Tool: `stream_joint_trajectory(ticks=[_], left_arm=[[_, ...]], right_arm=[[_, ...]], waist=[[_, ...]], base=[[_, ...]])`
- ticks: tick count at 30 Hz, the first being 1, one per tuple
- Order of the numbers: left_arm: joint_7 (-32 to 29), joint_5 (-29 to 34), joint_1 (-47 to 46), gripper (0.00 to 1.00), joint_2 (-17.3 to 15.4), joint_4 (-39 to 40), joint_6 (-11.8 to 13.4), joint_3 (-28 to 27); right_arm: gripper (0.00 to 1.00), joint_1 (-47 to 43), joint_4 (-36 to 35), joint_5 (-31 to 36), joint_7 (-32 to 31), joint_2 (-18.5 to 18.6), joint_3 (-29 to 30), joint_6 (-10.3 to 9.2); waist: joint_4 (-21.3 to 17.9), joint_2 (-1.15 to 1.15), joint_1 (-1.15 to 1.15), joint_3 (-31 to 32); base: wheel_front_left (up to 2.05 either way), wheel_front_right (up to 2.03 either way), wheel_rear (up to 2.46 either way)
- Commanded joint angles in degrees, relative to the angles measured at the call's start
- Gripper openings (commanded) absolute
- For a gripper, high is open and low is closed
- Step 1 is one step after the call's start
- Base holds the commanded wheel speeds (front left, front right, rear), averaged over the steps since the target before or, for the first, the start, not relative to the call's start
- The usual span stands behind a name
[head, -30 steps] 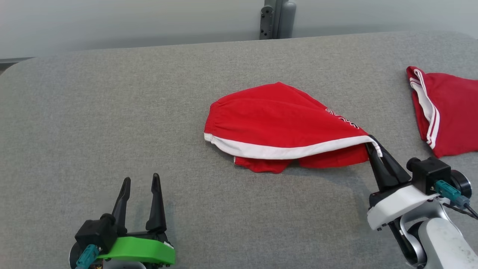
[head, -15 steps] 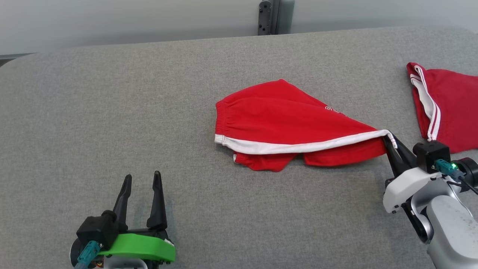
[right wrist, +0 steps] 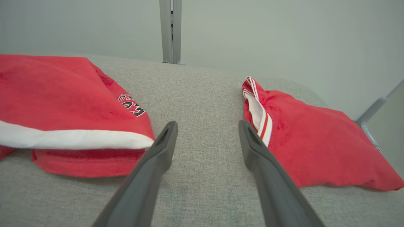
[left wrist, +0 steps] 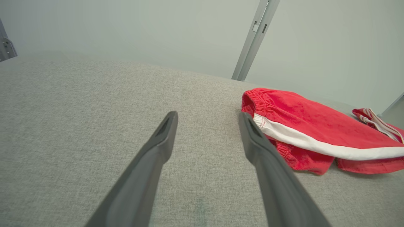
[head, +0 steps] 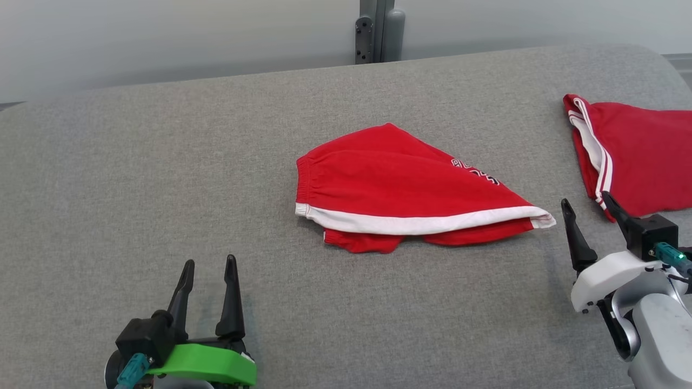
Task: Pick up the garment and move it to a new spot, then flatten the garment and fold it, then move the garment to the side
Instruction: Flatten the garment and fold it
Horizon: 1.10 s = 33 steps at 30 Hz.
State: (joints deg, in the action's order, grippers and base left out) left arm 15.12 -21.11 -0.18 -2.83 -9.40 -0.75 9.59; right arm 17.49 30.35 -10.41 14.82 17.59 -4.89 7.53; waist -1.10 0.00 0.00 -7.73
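The shorts lie slack [head: 402, 185] across the table. Next, I should use my left gripper to take hold of the shorts' raised waistband corner [head: 302, 209], where the white piece of cloth ends in a standing edge.
The garment [head: 400, 189] is a pair of red shorts with a white side stripe, lying folded in a rough triangle at the middle of the grey table; it also shows in the left wrist view [left wrist: 315, 129] and the right wrist view [right wrist: 63, 104]. My right gripper [head: 586, 204] stands open just right of the garment's pointed corner, with nothing between its fingers [right wrist: 157, 151]. My left gripper [head: 210, 266] rests open at the lower left, well clear of the cloth, its fingers [left wrist: 164, 135] empty.
A second red garment [head: 632, 156] with white and red stripes lies at the table's right edge, close behind my right gripper [right wrist: 315, 148]. A grey post [head: 378, 29] stands behind the far edge. The grey table [head: 135, 162] spreads wide on the left.
My right gripper has let go of the garment's corner and opened, drawing back to the right. The corner has dropped flat onto the table. The head view has shifted slightly.
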Motion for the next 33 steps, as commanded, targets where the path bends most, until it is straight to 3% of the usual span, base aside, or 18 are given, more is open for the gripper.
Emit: stream_joint_trajectory(ticks=[1, 17, 33], left_arm=[[0.01, 0.12, 0.64, 1.0, -0.14, -0.12, -0.16, 0.23], [0.01, 0.17, 0.77, 1.0, -0.13, -0.82, -0.38, 1.92], [0.01, -0.45, 2.52, 1.0, -0.13, -0.25, 0.23, 0.94]], right_arm=[[1.0, -1.15, -1.22, 0.14, 0.45, -0.51, 0.46, -0.09], [1.0, -9.68, -16.95, 1.92, 0.38, -10.19, 2.45, -0.09], [1.0, -12.86, -20.37, 2.71, 0.38, -14.09, 2.2, -0.09]], waist=[[-0.64, 0.0, 0.0, 0.76], [-1.03, 0.0, 0.0, 4.67], [0.07, 0.0, 0.0, 6.17]], base=[[0.0, 0.0, 0.0], [0.0, 0.0, 0.0], [0.0, 0.0, 0.0]])
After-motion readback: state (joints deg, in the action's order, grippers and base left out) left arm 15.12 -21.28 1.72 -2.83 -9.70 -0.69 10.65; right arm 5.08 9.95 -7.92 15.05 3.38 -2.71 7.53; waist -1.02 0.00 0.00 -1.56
